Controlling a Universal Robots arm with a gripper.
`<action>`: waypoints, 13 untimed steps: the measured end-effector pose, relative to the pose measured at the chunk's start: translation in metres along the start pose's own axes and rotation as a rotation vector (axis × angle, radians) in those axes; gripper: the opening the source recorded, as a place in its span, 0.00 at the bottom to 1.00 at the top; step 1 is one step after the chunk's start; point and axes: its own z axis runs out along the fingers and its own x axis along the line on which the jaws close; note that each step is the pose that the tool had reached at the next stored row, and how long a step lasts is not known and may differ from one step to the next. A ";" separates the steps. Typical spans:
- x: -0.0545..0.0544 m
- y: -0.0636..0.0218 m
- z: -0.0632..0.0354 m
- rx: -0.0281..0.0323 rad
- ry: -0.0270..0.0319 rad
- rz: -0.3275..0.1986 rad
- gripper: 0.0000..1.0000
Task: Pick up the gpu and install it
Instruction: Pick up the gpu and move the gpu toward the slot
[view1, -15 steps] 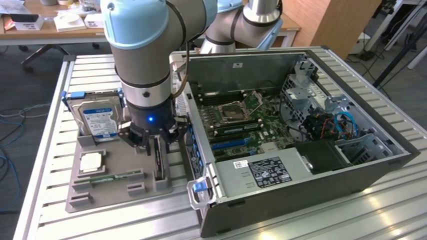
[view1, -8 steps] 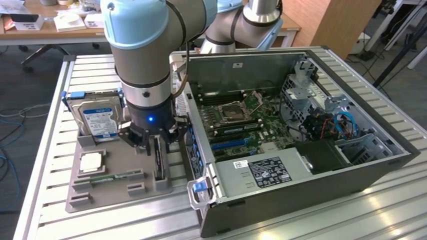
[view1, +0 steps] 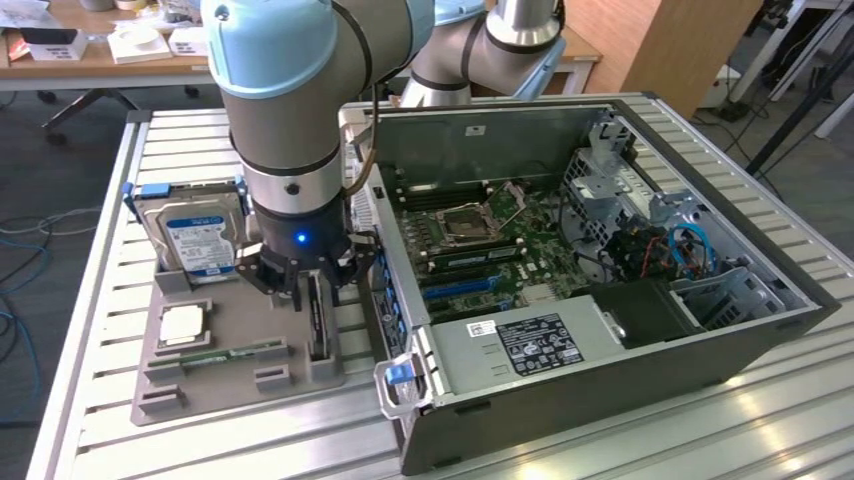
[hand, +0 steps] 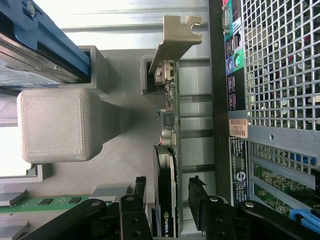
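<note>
My black fingers stand on either side of the dark graphics card, so it is now time for my gripper to close on the graphics card.
The gpu (view1: 319, 330) stands on edge in a slot of the grey holder tray (view1: 254, 310), a thin black card next to the computer case. In the wrist view the gpu (hand: 165, 167) shows its pale metal bracket at the far end and a dark fan body nearer the camera. My gripper (view1: 310, 285) is lowered straight over the card. Seen from the wrist, the gripper (hand: 169, 182) is open, with one black finger (hand: 141, 192) on each side of the card and a small gap at both sides. Nothing is held.
On the same tray sit a silver hard drive (view1: 198, 240) upright in a blue frame, a processor chip (view1: 180, 325) and a green memory stick (view1: 220, 355). The open computer case (view1: 587, 250) lies on the exterior view's right, motherboard exposed, its rear panel (hand: 260, 75) close beside the card.
</note>
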 end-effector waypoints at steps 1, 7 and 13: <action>0.000 0.0000 0.0000 0.0000 0.0000 0.000 0.47; 0.000 0.0000 0.0000 0.0000 0.0000 0.000 0.39; 0.000 0.0000 0.0000 0.0000 0.0000 0.000 0.39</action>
